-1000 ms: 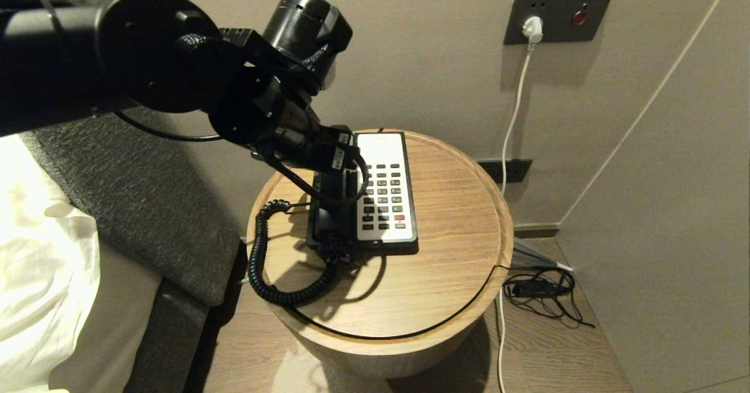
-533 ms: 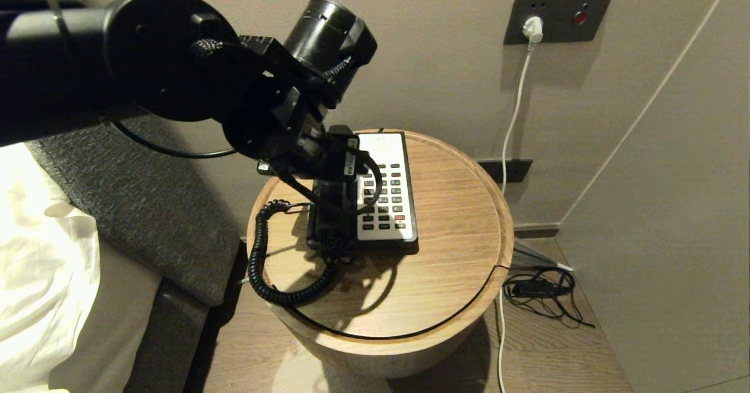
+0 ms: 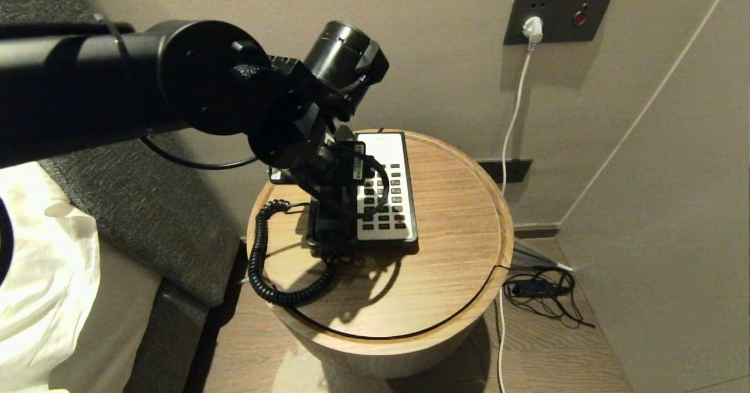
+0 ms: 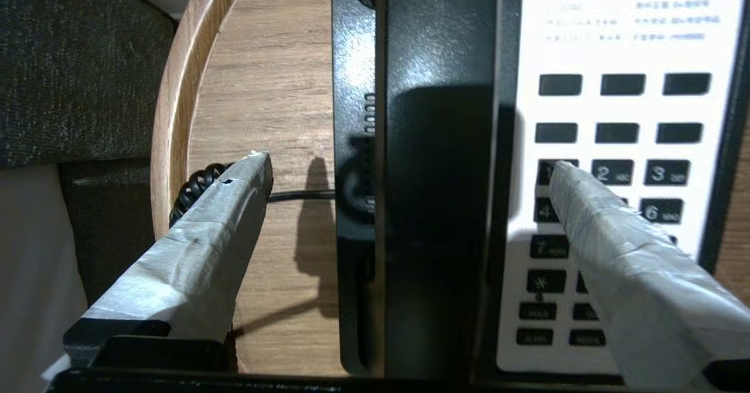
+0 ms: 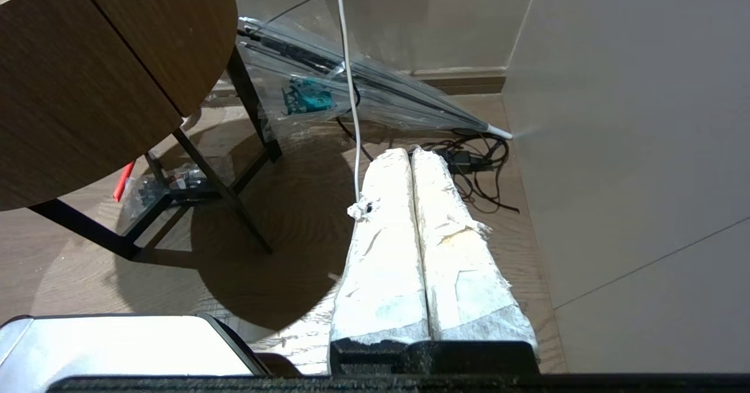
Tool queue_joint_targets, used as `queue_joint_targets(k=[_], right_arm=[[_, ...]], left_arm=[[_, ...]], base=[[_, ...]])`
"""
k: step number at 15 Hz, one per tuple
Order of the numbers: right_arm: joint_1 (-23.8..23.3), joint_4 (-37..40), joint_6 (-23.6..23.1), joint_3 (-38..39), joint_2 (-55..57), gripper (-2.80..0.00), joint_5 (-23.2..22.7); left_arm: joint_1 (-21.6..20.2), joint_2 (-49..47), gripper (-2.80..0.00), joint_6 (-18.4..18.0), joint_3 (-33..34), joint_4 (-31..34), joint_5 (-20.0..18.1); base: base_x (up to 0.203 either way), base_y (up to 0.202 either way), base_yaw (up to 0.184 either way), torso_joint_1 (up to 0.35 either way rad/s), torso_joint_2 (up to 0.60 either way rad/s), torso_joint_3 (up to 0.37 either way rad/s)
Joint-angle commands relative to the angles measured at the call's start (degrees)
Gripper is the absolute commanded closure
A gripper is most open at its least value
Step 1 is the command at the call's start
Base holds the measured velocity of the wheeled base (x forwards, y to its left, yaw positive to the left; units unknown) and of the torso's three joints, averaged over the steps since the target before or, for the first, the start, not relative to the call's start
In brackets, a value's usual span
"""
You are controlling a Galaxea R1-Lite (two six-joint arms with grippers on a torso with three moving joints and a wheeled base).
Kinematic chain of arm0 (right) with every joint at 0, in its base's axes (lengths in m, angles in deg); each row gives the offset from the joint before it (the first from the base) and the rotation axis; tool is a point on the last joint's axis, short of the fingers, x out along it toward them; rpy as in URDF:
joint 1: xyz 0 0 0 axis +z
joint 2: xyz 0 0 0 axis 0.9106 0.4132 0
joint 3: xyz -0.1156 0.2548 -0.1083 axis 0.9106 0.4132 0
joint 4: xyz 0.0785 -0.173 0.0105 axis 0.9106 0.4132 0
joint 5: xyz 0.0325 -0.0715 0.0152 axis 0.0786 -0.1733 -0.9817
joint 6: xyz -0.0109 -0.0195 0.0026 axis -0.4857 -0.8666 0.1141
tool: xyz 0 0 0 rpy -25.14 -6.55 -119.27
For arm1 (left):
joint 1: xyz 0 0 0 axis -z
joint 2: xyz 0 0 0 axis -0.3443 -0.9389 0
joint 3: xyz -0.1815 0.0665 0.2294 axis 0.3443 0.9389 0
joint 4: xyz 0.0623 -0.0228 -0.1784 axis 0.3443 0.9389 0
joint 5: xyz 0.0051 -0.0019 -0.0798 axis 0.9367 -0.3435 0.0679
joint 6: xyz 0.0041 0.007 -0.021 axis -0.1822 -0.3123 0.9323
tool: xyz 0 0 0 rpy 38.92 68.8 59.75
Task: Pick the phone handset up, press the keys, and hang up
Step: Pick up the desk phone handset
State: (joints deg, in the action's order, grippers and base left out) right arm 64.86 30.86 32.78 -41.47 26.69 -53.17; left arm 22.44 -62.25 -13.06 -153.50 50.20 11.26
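Observation:
My left fingers, still above the black handset's sides, must lower about 1 cm before closing on it.
The black phone handset [image 4: 439, 176] lies in its cradle on the left side of the phone base [image 3: 381, 144], which sits on the round wooden table [image 3: 451, 252]. Its coiled cord [image 3: 256, 258] loops off to the left. The keys [image 3: 385, 202] form a grid on the white faceplate; they also show in the left wrist view [image 4: 622, 130]. My left gripper [image 4: 407, 164] is open and straddles the handset, one finger over the wood, the other over the keys, neither touching the handset. In the head view my left gripper [image 3: 343, 176] hides most of the handset. My right gripper [image 5: 410, 153] is shut and empty, parked low beside the table.
A wall plate [image 3: 559, 15] with a red button and a white plug stands behind the table; its white cable [image 3: 512, 118] drops to the floor. Tangled black cables [image 3: 539, 290] lie on the floor at the right. A grey upholstered headboard [image 3: 152, 205] and white bedding are on the left.
My left arm has moved to the right and down, bringing the open gripper lower over the handset. The phone and cord have not moved.

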Motion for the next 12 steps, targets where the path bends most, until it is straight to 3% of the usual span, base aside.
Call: queue_joint_targets(k=[1,12], right_arm=[[0.0,0.0,0.0,0.0,0.1,0.00,0.0],[0.0,0.2,-0.1,0.0,0.1,0.00,-0.2]], left_arm=[[-0.7,-0.6,-2.80,0.1,0.0,0.2,0.2],[-1.8,-1.8,-2.80,0.1,0.0,-3.2,-0.1]], base=[[0.000,0.000,0.000,0.000,0.00,0.000],[0.000,0.000,0.000,0.000,0.00,0.000]])
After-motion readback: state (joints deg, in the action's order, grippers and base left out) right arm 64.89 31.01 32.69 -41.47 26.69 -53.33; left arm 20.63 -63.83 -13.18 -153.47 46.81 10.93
